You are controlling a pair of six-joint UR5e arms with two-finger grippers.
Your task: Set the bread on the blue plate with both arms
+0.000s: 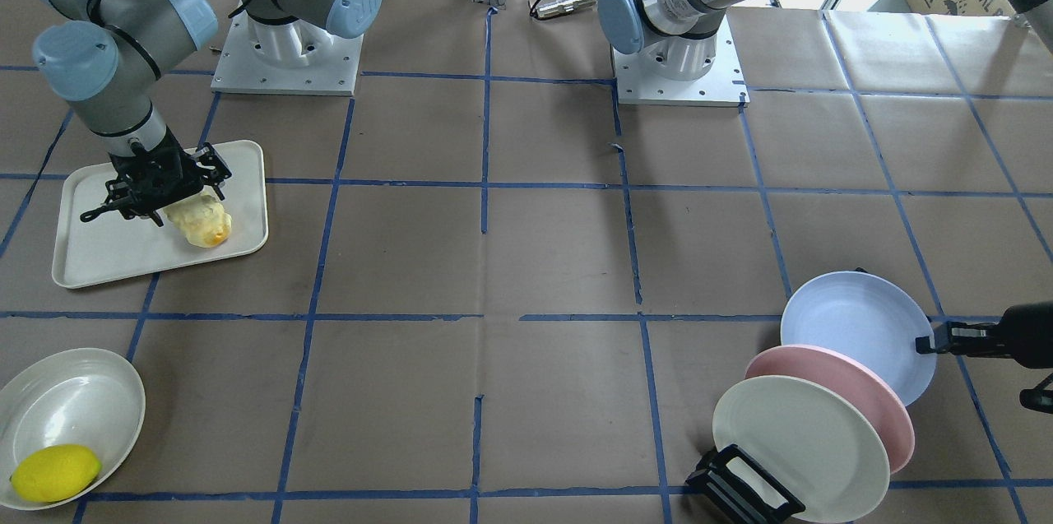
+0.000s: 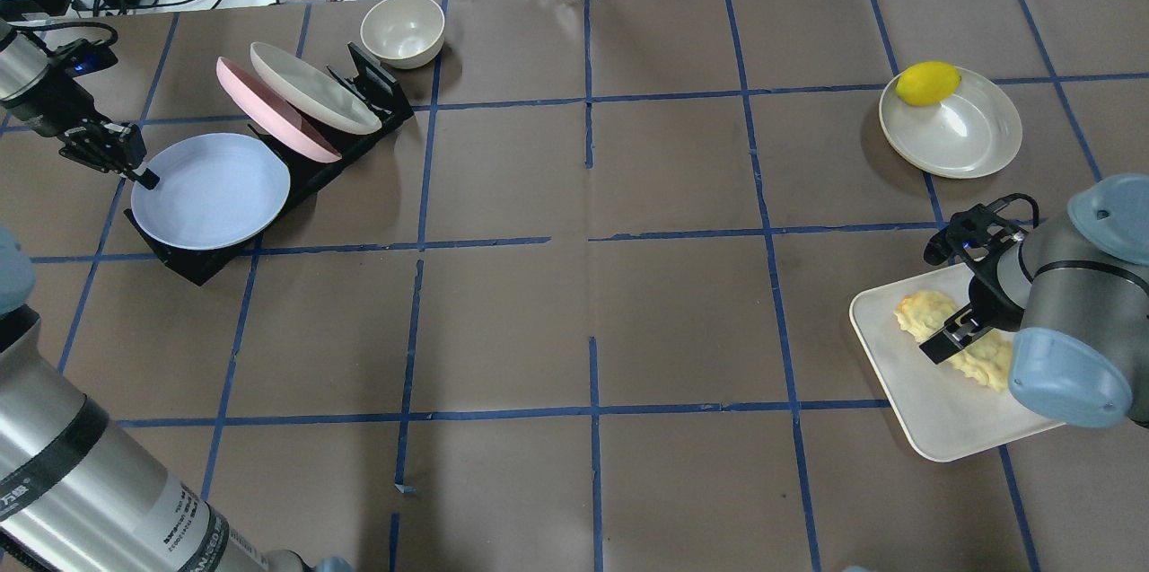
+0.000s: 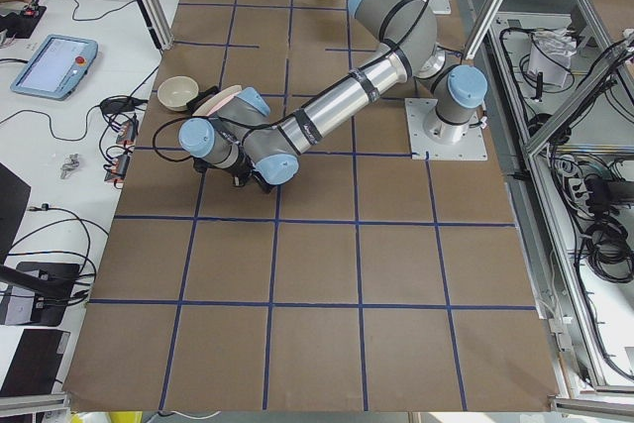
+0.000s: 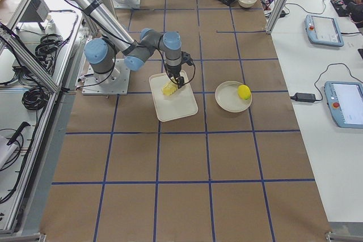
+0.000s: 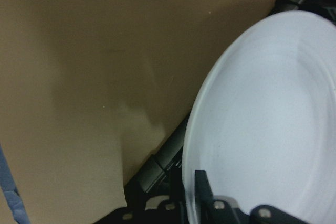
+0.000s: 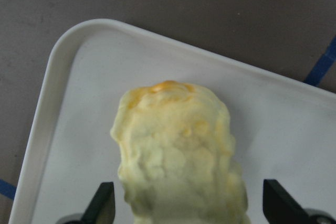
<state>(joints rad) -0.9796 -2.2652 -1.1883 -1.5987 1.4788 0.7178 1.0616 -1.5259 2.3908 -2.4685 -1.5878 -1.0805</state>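
My right gripper grabs the bread by its narrow body [image 1: 189, 211] next, to put the bread on the blue plate [image 1: 855, 335].
The bread [image 1: 201, 224] lies on a white tray [image 1: 99, 252] on the robot's right side. It also shows in the overhead view [image 2: 925, 313] and the right wrist view [image 6: 173, 145]. My right gripper [image 1: 177, 207] is low over it, open, with one finger on each side of the roll [image 6: 189, 208]. The blue plate [image 1: 855, 335] leans at the end of a black rack [image 1: 740, 491]. My left gripper [image 1: 925, 343] is shut on its rim [image 2: 135, 175]. One finger [image 5: 202, 187] presses the plate's inner face [image 5: 268, 129].
A pink plate [image 1: 855, 380] and an off-white plate [image 1: 798, 442] stand in the same rack. A lemon [image 1: 56, 472] lies in an off-white dish [image 1: 74, 401] near the tray. A small bowl [image 2: 402, 29] sits behind the rack.
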